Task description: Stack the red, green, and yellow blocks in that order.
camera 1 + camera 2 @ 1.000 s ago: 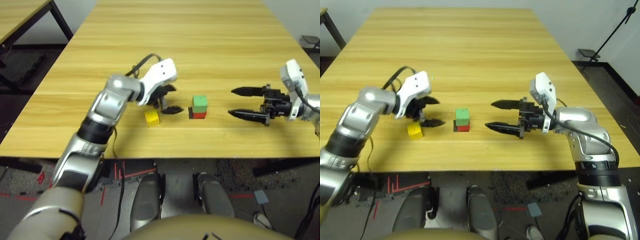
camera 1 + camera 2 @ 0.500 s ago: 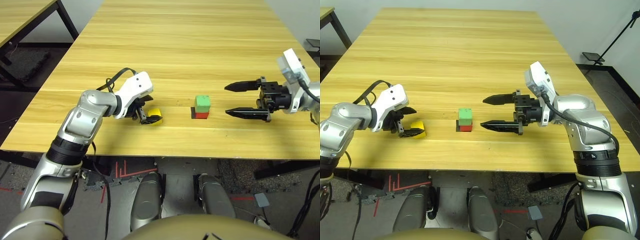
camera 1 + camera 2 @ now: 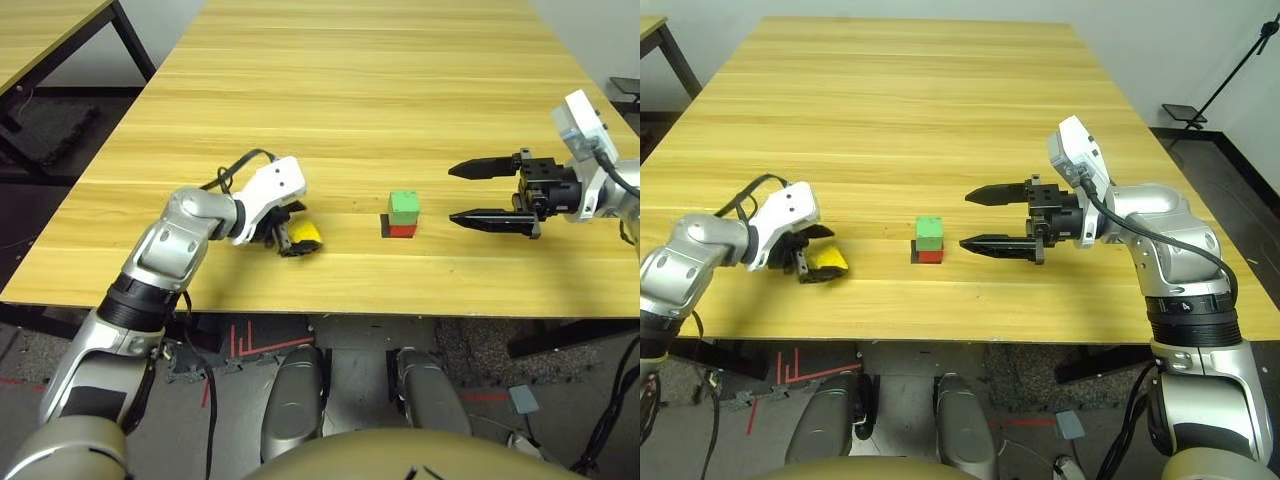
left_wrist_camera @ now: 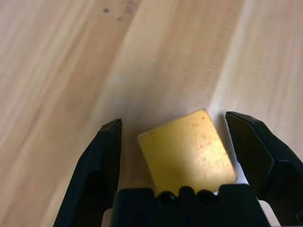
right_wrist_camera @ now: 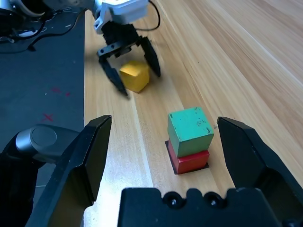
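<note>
My left gripper has its fingers down around the sides of the yellow block (image 3: 305,234) (image 4: 187,152). It should close on the block now.
The green block (image 3: 404,207) sits on top of the red block (image 3: 402,230) near the table's front middle. The yellow block (image 3: 305,234) lies on the table to their left. My left gripper (image 4: 176,142) is open, its fingers on either side of the yellow block (image 4: 187,152) with small gaps showing. My right gripper (image 3: 468,193) is open, level with the table, pointing at the green-on-red stack (image 5: 189,140) from the right and standing clear of it.
A flat black square patch (image 3: 386,226) lies under the red block. The wooden table (image 3: 380,90) stretches far back. Its front edge (image 3: 330,308) runs close to the blocks. Another table (image 3: 40,30) stands at the far left.
My left gripper has lowered around the yellow block, which now sits between its fingers. The right gripper has barely shifted. The stack has not moved.
</note>
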